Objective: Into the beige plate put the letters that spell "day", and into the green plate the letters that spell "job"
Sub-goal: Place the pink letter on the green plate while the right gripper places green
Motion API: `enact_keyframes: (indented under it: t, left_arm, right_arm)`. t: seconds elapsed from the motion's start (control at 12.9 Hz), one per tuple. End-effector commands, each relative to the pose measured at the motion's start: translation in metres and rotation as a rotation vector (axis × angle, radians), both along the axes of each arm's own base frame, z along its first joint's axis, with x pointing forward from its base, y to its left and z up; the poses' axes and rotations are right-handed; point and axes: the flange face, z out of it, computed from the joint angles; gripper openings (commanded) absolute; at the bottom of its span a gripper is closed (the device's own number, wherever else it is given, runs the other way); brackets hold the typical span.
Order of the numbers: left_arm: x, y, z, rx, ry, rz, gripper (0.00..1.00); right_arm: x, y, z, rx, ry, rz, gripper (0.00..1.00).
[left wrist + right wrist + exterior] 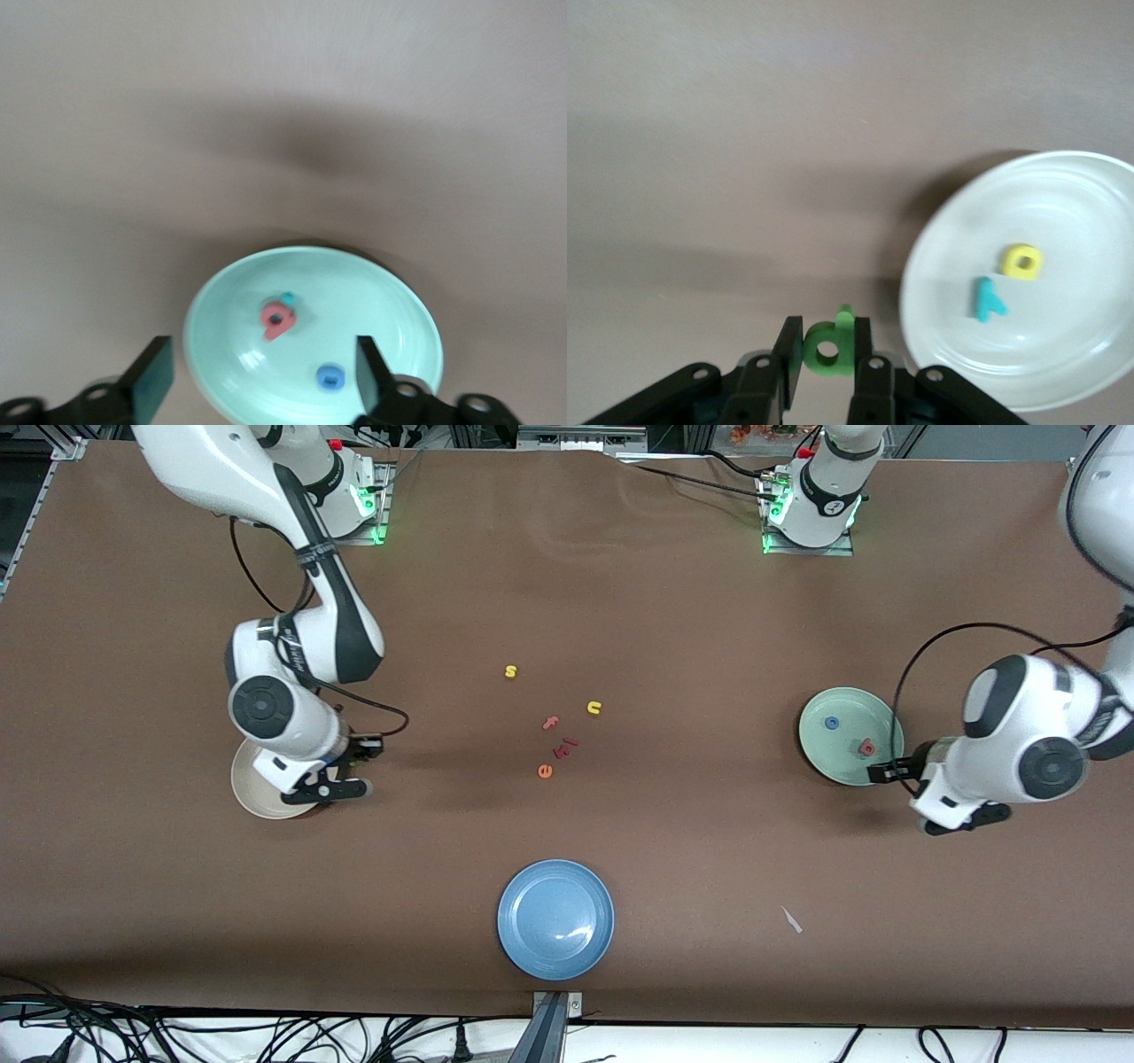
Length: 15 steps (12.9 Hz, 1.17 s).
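The green letter (pixel 830 345) hangs short of the beige plate's rim, so my right gripper moves it toward the plate next, before opening.
The green plate (pixel 819 755) (pixel 381 310) holds a blue "o" (pixel 831 723) (pixel 330 376) and a red-pink "b" (pixel 866 748) (pixel 279 319), with a teal "j" (pixel 287 298) peeking out beside the "b". My left gripper (pixel 970 817) (pixel 263 381) hangs open and empty by that plate's rim. In the beige plate (pixel 252 795) (pixel 1063 345) lie a yellow rounded letter (pixel 1021 262) and a teal "y" (pixel 986 298). My right gripper (pixel 344 788) (pixel 828 354) is shut on the green p-like letter (pixel 830 345), over the table just beside the beige plate.
Mid-table lie a yellow "s" (pixel 510 671), a yellow "u" (pixel 594 708), a reddish "f" (pixel 550 723), an orange "e" (pixel 545 771) and a small reddish piece (pixel 570 741). A blue plate (pixel 555 919) sits nearest the front camera, a white scrap (pixel 791 919) beside it.
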Motion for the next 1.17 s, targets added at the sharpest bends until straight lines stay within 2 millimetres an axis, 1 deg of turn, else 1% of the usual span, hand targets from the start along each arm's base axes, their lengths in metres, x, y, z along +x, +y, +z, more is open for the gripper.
enact_keyframes:
  t: [0.0, 0.16, 0.23, 0.31, 0.39, 0.47, 0.62, 0.7, 0.78, 0.85, 0.93, 1.01, 1.09]
  left_arm:
    - [0.021, 0.006, 0.093, -0.011, -0.061, -0.093, 0.99]
    - [0.028, 0.01, 0.136, -0.072, -0.112, -0.092, 0.99]
    - [0.03, 0.011, 0.157, -0.081, -0.131, -0.092, 0.99]
    - [0.031, 0.011, 0.177, -0.084, -0.143, -0.088, 0.99]
    - [0.032, 0.009, 0.193, -0.086, -0.157, -0.094, 0.99]
    - [0.034, 0.006, 0.205, -0.091, -0.171, -0.116, 0.99]
    - [0.035, 0.007, 0.219, -0.087, -0.151, -0.201, 1.0]
    - [0.038, 0.0, 0.222, -0.102, -0.145, -0.223, 1.0]
    - [0.042, 0.007, 0.226, -0.131, -0.158, -0.184, 1.0]
    - [0.042, 0.001, 0.23, -0.158, -0.161, -0.168, 1.0]
    - [0.039, 0.003, 0.24, -0.159, -0.174, -0.161, 1.0]
    - [0.033, -0.007, 0.254, -0.184, -0.192, -0.177, 1.0]
    - [0.028, -0.001, 0.267, -0.224, -0.22, -0.14, 1.0]
  right_arm:
    - [-0.019, -0.043, 0.01, 0.001, 0.019, 0.079, 0.17]
    - [-0.013, -0.074, 0.002, -0.004, 0.002, 0.123, 0.17]
    - [-0.01, -0.084, -0.006, -0.009, 0.0, 0.139, 0.18]
    - [-0.007, -0.094, -0.007, -0.011, -0.003, 0.143, 0.29]
    - [-0.004, -0.103, -0.008, -0.011, -0.002, 0.142, 0.67]
    - [-0.004, -0.104, -0.008, -0.006, 0.0, 0.131, 1.0]
    - [0.0, -0.091, -0.001, -0.003, -0.012, 0.126, 1.0]
    - [0.002, -0.09, 0.004, -0.005, -0.011, 0.107, 1.0]
    - [0.004, -0.087, 0.008, -0.006, 0.002, 0.097, 1.0]
    - [0.005, -0.079, 0.014, -0.009, 0.014, 0.081, 1.0]
    - [0.005, -0.065, 0.02, -0.014, 0.018, 0.066, 1.0]
    - [0.004, -0.05, 0.023, -0.019, 0.02, 0.052, 1.0]
    - [0.002, -0.036, 0.026, -0.024, 0.019, 0.033, 1.0]
